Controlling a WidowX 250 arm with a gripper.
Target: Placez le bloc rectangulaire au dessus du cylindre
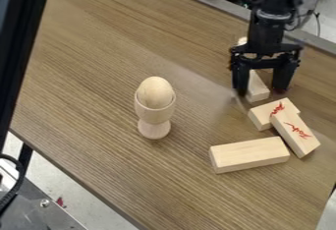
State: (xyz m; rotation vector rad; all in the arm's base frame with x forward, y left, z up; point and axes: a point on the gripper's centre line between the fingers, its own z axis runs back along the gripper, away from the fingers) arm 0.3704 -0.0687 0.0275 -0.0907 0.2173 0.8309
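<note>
My gripper picks up the pale wooden rectangular block by its long sides next, to set the block on the cylinder.
The gripper (262, 89) hangs at the upper right, open, its two fingers spread apart. A pale wooden block (258, 90) shows partly between and behind them; whether they touch it I cannot tell. In front lie two rectangular blocks with red marks: one (264, 115), and another (296, 134) with its upper end against or over the first. A plain rectangular block (249, 155) lies nearer the table's front edge. Left of centre stands a round wooden cup (154, 117) on a foot, holding an egg-shaped piece (155, 91). I see no plain cylinder that I can identify.
The brown wood-grain table (98, 81) runs out to edges at the lower left and upper right. A dark upright frame post (23, 42) stands along the left side. Behind the arm, cables and equipment lie beyond the table's far edge.
</note>
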